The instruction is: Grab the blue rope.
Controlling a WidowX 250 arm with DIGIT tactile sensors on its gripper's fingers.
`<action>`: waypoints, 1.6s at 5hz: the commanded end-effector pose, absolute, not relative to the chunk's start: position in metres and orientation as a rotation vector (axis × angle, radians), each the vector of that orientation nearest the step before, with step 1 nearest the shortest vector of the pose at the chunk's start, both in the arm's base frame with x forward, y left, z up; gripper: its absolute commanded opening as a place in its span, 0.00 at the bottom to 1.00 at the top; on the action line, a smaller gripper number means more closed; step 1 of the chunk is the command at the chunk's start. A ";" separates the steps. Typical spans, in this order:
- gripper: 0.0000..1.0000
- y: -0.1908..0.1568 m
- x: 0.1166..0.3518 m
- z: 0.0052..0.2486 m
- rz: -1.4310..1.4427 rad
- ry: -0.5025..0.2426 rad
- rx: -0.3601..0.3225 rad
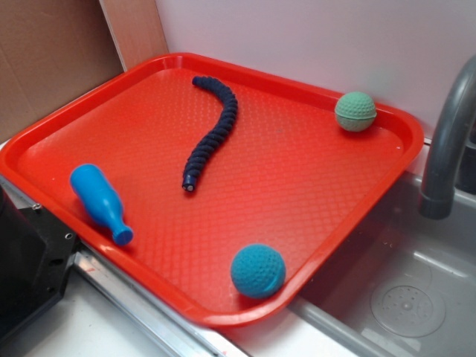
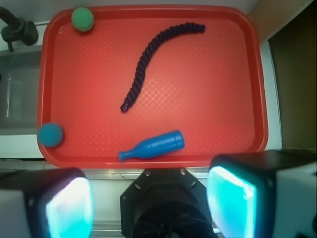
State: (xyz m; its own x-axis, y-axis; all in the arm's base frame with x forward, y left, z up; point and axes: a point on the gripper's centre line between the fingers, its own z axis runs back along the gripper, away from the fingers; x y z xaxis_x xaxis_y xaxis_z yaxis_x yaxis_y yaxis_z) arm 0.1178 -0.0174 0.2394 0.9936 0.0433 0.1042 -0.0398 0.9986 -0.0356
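Note:
My gripper takes hold of the blue rope by its ribbed middle (image 1: 224, 127) next, to get the rope off the red tray.
The blue rope (image 1: 212, 132) is dark navy and ribbed. It lies in a wavy line on the red tray (image 1: 67, 130), from the far middle toward the centre. It also shows in the wrist view (image 2: 148, 54), in the tray's upper middle. My gripper (image 2: 151, 203) is open and empty, its two fingers wide apart at the bottom of the wrist view, high above and well short of the tray's near edge. In the exterior view only a black part of the arm (image 1: 30, 260) shows at the lower left, beside the tray.
A light blue toy bottle (image 1: 100, 202) lies near the tray's front left edge. A teal dimpled ball (image 1: 258, 271) sits at the front corner and a green ball (image 1: 355, 111) at the far right corner. A sink with a grey faucet (image 1: 446, 141) is to the right.

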 end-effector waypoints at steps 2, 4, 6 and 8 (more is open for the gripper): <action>1.00 -0.021 0.181 0.178 0.531 -0.126 -0.020; 1.00 -0.022 0.225 0.117 0.448 -0.231 0.093; 1.00 -0.027 0.243 0.060 0.307 -0.125 0.021; 1.00 -0.022 0.240 0.030 0.312 -0.088 0.054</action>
